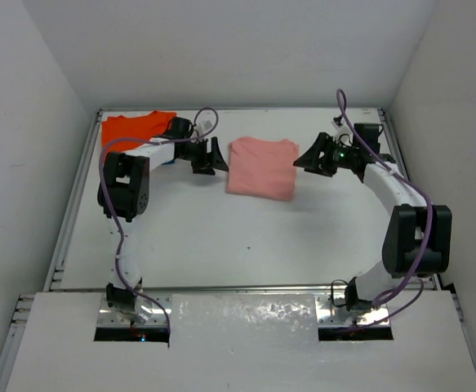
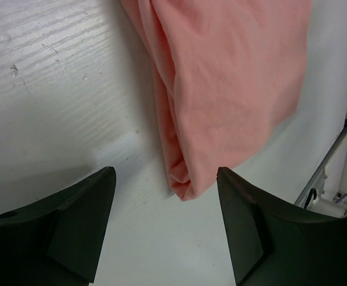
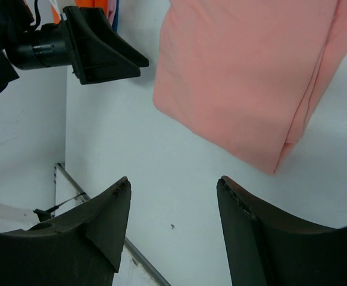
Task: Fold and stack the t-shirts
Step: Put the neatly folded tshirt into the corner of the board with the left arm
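Note:
The right wrist view shows table between my left gripper's fingers and the pink shirt's near edge [image 1: 231, 186]. My left gripper should move about 6 cm to the right, toward that edge, and about 3 cm down first and then close on the shirt.
A salmon-pink t-shirt [image 1: 260, 167] lies folded into a rectangle at the back middle of the table. The same pink shirt [image 2: 227, 89] fills the upper part of the left wrist view, and the pink shirt [image 3: 244, 77] shows again in the right wrist view. My left gripper [image 1: 215, 157] stands open just left of it, nothing between its fingers [image 2: 166, 173]. On the shirt's right, my right gripper [image 1: 309, 157] is open and empty [image 3: 173, 182]. An orange t-shirt [image 1: 133, 128] lies at the back left corner, partly under the left arm. A blue edge [image 3: 115, 12] shows beside it.
White walls close in the table on three sides. A metal rail [image 1: 70, 204] runs along the left edge and another rail [image 1: 242, 287] along the near edge. Purple cables [image 1: 401, 175] loop over both arms.

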Available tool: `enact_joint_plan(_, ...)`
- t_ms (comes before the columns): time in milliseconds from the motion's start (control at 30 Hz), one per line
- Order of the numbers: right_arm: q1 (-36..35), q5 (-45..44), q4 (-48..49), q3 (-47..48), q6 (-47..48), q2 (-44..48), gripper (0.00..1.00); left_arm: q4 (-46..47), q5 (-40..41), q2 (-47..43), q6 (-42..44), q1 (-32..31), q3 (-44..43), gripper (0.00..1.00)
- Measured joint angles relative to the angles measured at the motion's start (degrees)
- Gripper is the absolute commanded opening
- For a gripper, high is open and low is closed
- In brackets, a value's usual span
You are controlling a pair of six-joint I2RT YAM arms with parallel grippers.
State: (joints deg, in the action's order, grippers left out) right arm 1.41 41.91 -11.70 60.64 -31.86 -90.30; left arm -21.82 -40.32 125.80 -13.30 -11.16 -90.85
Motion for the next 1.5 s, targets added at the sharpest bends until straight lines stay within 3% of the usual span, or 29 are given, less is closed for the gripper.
enact_joint_plan(533, 0.4, 0.0, -2.6, 0.2, 1.7, 1.8, 0.58, 15.3, -4.8, 5.9, -9.5, -0.2, -0.4, 0.73)
enact_joint_plan(1167, 1.1, 0.1, -3.0, 1.5, 1.7, 1.8, 0.57, 13.2, 2.2, 8.2, -11.5, -4.5, -6.1, 0.71)
enact_joint_plan(1233, 1.1, 0.0, -3.0, 1.5, 1.7, 1.8, 0.57, 12.9, 3.3, 8.2, -11.7, -4.7, -6.3, 0.65)
enact_joint_plan(1367, 1.1, 0.1, -2.9, 1.5, 1.7, 1.8, 0.57, 12.5, 6.5, 8.3, -12.7, -5.8, -6.2, 0.41)
enact_joint_plan(1433, 1.1, 0.1, -2.9, 1.5, 1.7, 1.8, 0.57, 13.1, 7.5, 8.3, -13.4, -6.3, -5.3, 0.19)
enact_joint_plan(1500, 1.1, 0.1, -2.9, 1.4, 1.7, 1.9, 0.57, 13.8, 8.2, 8.3, -14.4, -6.9, -4.0, 0.08)
